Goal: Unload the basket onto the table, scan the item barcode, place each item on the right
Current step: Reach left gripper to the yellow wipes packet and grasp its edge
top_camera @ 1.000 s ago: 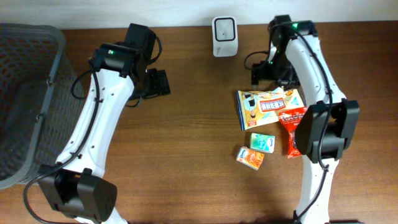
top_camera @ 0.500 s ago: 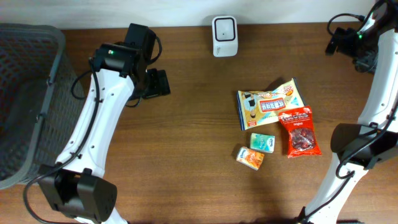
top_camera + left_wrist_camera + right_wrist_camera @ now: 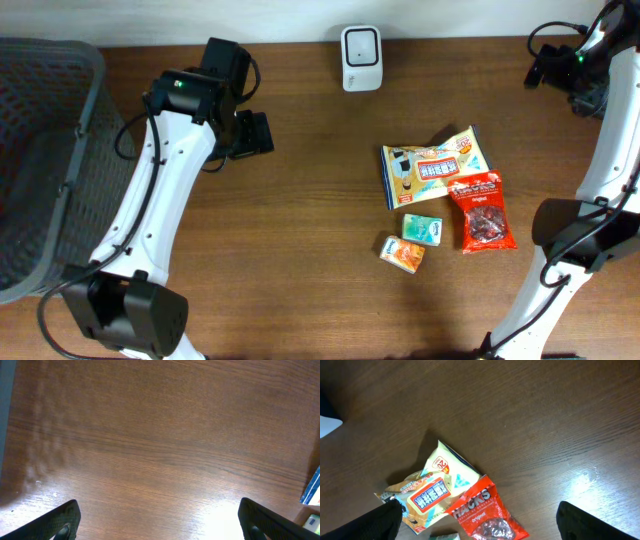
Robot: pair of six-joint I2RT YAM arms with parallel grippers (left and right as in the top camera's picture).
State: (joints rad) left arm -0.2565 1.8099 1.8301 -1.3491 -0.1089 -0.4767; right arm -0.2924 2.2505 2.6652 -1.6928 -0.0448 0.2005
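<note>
I should next use my left gripper to grab the end edge of the yellow wipes packet [image 3: 432, 168] that faces my left gripper. Then I can flip the packet over for scanning.
A white barcode scanner [image 3: 360, 58] stands at the table's back edge. Right of centre lie the items: a yellow wipes packet [image 3: 432, 168], a red Hacks bag [image 3: 482, 212], a small green box [image 3: 422, 229] and a small orange box [image 3: 401, 253]. My right gripper [image 3: 588, 92] hangs open and empty at the back right, high above the table. Its wrist view looks down on the yellow wipes packet [image 3: 432, 487] and the red Hacks bag [image 3: 485, 515]. My left gripper [image 3: 255, 133] is open over bare wood, left of the scanner, with nothing between its fingers [image 3: 62, 520].
A dark mesh basket [image 3: 90, 110] fills the far left of the table. In the left wrist view the edges of a blue-trimmed pack [image 3: 312, 492] and the green box [image 3: 312, 522] show at the right border.
The right arm has swung from above the items up to the back right corner, uncovering the red bag. It has held still for the last half second. The left arm is unchanged.
</note>
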